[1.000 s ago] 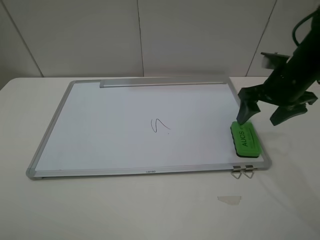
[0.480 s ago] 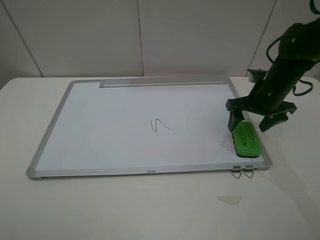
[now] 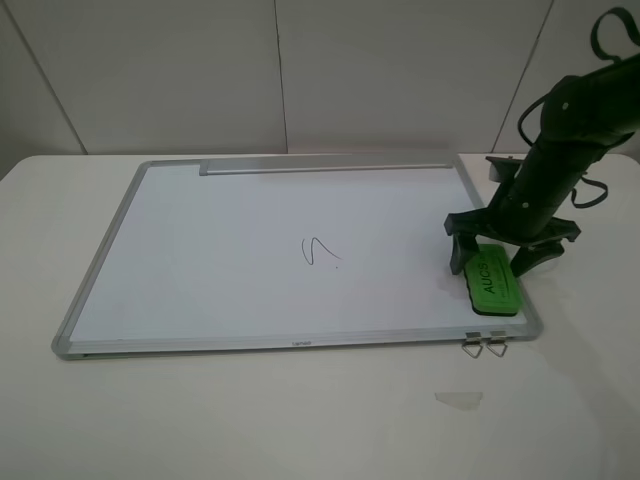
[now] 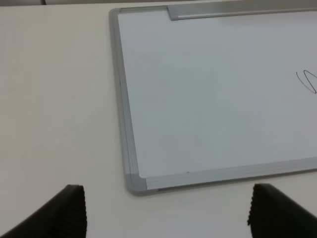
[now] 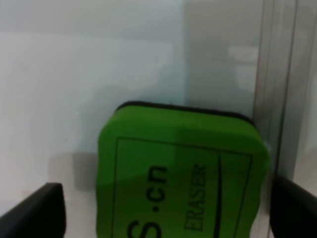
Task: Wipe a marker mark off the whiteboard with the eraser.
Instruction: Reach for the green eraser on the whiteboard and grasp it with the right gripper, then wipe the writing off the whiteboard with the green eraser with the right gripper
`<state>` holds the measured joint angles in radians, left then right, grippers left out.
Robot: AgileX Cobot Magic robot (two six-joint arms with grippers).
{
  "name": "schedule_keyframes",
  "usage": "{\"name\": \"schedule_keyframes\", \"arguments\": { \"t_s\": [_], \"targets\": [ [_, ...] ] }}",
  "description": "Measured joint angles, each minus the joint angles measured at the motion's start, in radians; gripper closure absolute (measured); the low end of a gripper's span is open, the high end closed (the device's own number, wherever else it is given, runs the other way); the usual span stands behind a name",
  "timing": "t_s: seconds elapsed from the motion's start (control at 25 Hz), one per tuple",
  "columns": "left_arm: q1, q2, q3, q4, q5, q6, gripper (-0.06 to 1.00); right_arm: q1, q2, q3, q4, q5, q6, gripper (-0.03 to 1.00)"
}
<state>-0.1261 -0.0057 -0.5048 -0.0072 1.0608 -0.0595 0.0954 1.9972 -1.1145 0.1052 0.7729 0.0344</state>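
Note:
My right gripper's fingers are beside the green eraser [image 3: 490, 282], low over the whiteboard. They should close now, as they would hold it.
The whiteboard [image 3: 220, 270] lies flat on the table, with the marker mark [image 3: 320, 252] near its middle. The green eraser [image 3: 490, 282] rests on the board's near right corner. My right gripper [image 3: 493, 258] is open and lowered over the eraser's far end, one finger on each side. In the right wrist view the eraser [image 5: 183, 173] sits between the two dark fingertips [image 5: 34, 213] of the right gripper [image 5: 163, 213], on the whiteboard [image 5: 74, 74]. My left gripper [image 4: 166, 218] is open above the table beside the whiteboard [image 4: 208, 99]. Part of the marker mark [image 4: 308, 82] shows there.
Two small metal clips [image 3: 485, 345] hang on the board's near edge just below the eraser. A pale scrap [image 3: 460, 400] lies on the white table in front. The silver tray strip [image 3: 325, 168] runs along the far edge.
My right gripper has moved left and down from beside the board until its open fingers straddle the eraser. The eraser and the mark have not moved.

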Motion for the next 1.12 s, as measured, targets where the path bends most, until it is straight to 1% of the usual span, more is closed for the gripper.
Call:
{"name": "schedule_keyframes", "arguments": {
  "t_s": [0.12, 0.16, 0.24, 0.32, 0.88, 1.0, 1.12],
  "targets": [
    [0.0, 0.0, 0.0, 0.0, 0.0, 0.0, 0.26, 0.0, 0.0, 0.0, 0.0, 0.001, 0.0, 0.15],
    [0.0, 0.0, 0.0, 0.0, 0.0, 0.0, 0.26, 0.0, 0.0, 0.0, 0.0, 0.001, 0.0, 0.16],
    [0.0, 0.0, 0.0, 0.0, 0.0, 0.0, 0.26, 0.0, 0.0, 0.0, -0.013, 0.003, 0.0, 0.24],
    [0.0, 0.0, 0.0, 0.0, 0.0, 0.0, 0.26, 0.0, 0.003, 0.0, -0.016, 0.007, -0.001, 0.37],
    [0.0, 0.0, 0.0, 0.0, 0.0, 0.0, 0.26, 0.0, 0.004, -0.002, -0.017, 0.019, -0.003, 0.37],
    [0.0, 0.0, 0.0, 0.0, 0.0, 0.0, 0.26, 0.0, -0.008, -0.005, -0.035, 0.049, -0.003, 0.37],
    [0.0, 0.0, 0.0, 0.0, 0.0, 0.0, 0.26, 0.0, -0.05, -0.005, -0.075, 0.101, -0.003, 0.37]
  ]
}}
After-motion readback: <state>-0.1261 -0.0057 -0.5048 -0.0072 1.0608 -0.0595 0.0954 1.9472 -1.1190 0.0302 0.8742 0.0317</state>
